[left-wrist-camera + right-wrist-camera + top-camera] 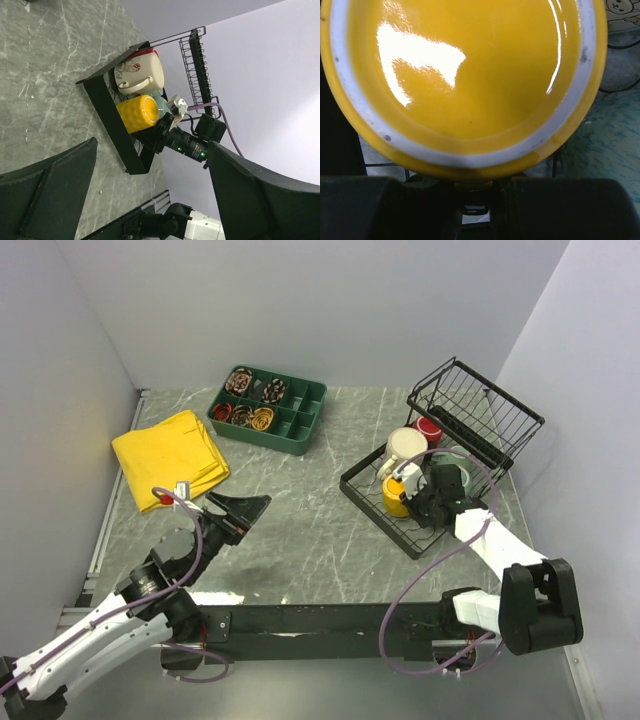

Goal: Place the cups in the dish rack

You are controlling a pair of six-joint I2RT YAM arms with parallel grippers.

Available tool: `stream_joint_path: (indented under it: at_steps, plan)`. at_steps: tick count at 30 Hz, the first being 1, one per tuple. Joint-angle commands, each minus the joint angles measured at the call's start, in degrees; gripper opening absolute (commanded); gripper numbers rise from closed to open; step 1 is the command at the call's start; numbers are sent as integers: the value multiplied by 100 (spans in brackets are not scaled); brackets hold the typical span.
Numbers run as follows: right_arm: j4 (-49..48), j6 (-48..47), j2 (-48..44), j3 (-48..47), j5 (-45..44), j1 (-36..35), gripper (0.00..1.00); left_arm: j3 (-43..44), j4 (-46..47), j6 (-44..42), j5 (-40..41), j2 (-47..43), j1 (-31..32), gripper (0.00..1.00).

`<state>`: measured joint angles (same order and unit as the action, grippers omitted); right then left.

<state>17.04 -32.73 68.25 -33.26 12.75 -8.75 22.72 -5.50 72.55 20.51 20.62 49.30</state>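
The yellow cup stands bottom up, low inside the rack's side, and would land in the rack, so it is time for my right gripper to open now.
The black wire dish rack stands at the right, with its raised basket end at the back. In its flat part are a cream cup, a red cup and a yellow cup. My right gripper is shut on the yellow cup, low in the rack's near corner. In the right wrist view the cup's glossy yellow underside fills the frame above the right gripper. The left wrist view shows the yellow cup, the cream cup and a teal cup behind them. My left gripper hangs open over bare table.
A dark green compartment tray holding small items sits at the back centre. A folded yellow cloth lies at the left, near my left gripper. Walls close the table at left, back and right.
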Motion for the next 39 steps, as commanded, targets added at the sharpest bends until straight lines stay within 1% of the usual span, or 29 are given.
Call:
stream_joint_path:
  at_steps: [1, 6, 8, 9, 11, 12, 16, 20, 23, 24, 25, 26, 27, 29, 30, 32, 33, 35, 36, 37, 39]
  plan:
    - [-254, -102, 39, -120, -45, -30, 15, -48, -48, -31, 111, -111, -17, 96]
    - [-113, -119, 127, -199, -62, -30, 23, -66, -65, -22, 111, -155, -17, 96]
    - [-95, -119, 136, -208, -54, -30, 24, -57, -92, -31, 120, -155, -17, 96]
    - [-78, -111, 127, -216, -54, -39, 27, -57, -92, -40, 128, -172, -17, 96]
    - [-60, -120, 93, -225, -71, -30, 28, -40, -101, -57, 128, -164, -25, 96]
    - [-34, -120, 92, -225, -71, -30, 35, -40, -101, -57, 137, -172, -17, 96]
    - [10, -128, 22, -234, -89, -30, 44, -31, -92, -75, 137, -164, -17, 96]
    - [133, -128, -92, -339, -115, -30, 45, -4, -74, -92, 137, -164, -17, 96]
    - [396, -163, -311, -523, -168, -39, 49, 57, -127, -171, 137, -164, -26, 96]
    - [623, -181, -399, -585, -177, -30, 54, 83, -179, -206, 146, -155, -17, 96]
    - [738, -198, -504, -647, -151, -30, 54, 153, -223, -311, 155, -138, -17, 96]
    - [853, -233, -749, -752, -150, -30, 58, 197, -285, -373, 181, -137, -17, 96]
    - [1063, -251, -882, -787, -150, -30, 64, 250, -337, -452, 225, -111, -25, 96]
    - [1257, -278, -1285, -927, -107, -30, 70, 504, -583, -785, 321, -32, -25, 96]
    - [1423, -286, -1418, -963, -98, -39, 76, 740, -680, -908, 426, 3, -17, 96]
    - [1609, -252, -1743, -1129, -45, -30, 79, 1022, -1005, -1365, 541, 152, -17, 96]
    - [1775, -217, -1849, -1200, -10, -39, 82, 1346, -1136, -1532, 568, 205, -17, 96]
    - [1908, -15, -2138, -1419, 8, -30, 87, 1681, -1513, -2033, 725, 442, -17, 96]
    - [1969, 90, -2253, -1499, 8, -30, 93, 1988, -1638, -2191, 778, 521, -17, 96]
    - [1970, 370, -2376, -1595, -10, -30, 98, 2130, -1734, -2524, 909, 678, -17, 96]
    - [1909, 722, -2719, -1877, -106, -21, 100, 2533, -2068, -2807, 1068, 916, -17, 96]
